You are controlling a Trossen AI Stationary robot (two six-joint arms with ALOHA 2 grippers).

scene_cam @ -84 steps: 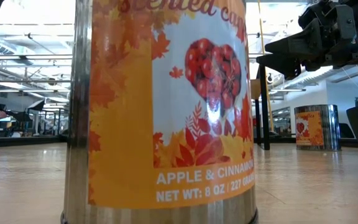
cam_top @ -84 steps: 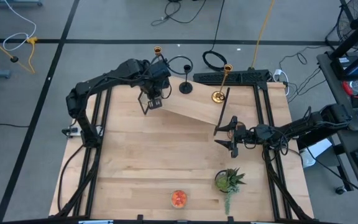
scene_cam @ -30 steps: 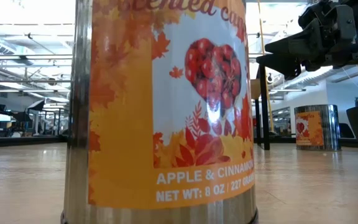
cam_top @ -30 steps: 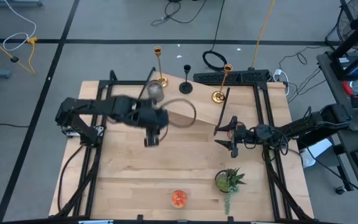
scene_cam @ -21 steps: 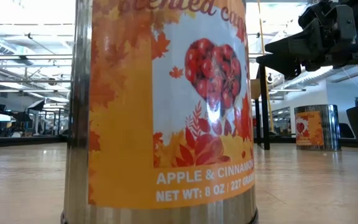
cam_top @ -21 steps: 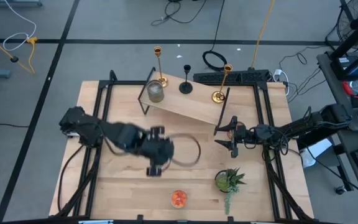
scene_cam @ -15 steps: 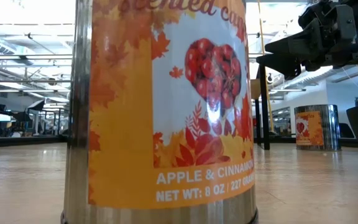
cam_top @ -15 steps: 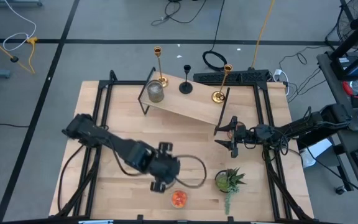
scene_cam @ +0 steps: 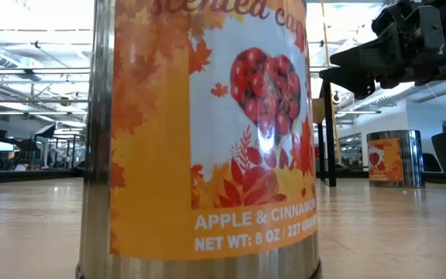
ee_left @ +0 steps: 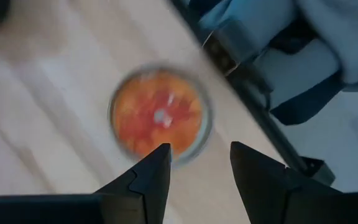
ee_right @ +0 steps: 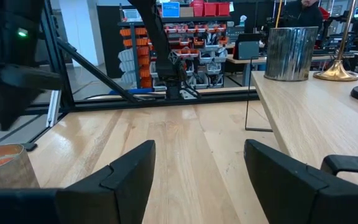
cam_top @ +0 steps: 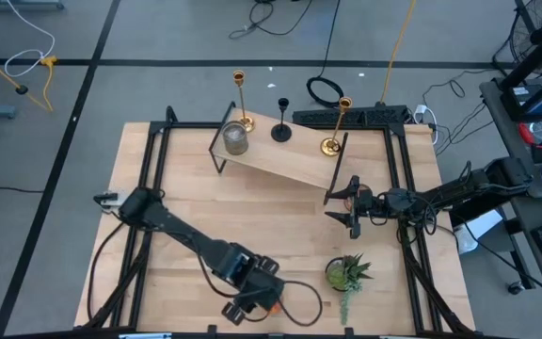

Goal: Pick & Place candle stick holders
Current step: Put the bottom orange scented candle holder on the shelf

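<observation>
Next, my left gripper takes hold of the orange-red cup by its rim (ee_left: 200, 144) to set it on the raised wooden board.
An orange-red cup (ee_left: 160, 118) stands on the table by the near edge. In the low view it fills the foreground as a labelled tin (scene_cam: 207, 132). My left gripper (ee_left: 197, 165) hangs open right above it, pointing steeply down, and touches nothing. In the high view this gripper (cam_top: 257, 303) covers most of the cup. Two gold candlesticks (cam_top: 240, 99) (cam_top: 339, 122), a short black one (cam_top: 281, 121) and a grey cup (cam_top: 236, 139) stand on a raised wooden board (cam_top: 290, 162) at the far side. My right gripper (cam_top: 346, 209) waits open at the right.
A green potted plant (cam_top: 346, 275) stands just to the right of the orange-red cup. Black frame rails (cam_top: 149, 179) run along both table sides. The table's near edge lies close in front of the cup. Bare wood (cam_top: 252, 217) spans the middle.
My left gripper has swept from the raised board toward the near edge and a little to the right. It has sunk, tipped downward and rolled, and now hangs over the orange-red cup. It has opened. No object has moved.
</observation>
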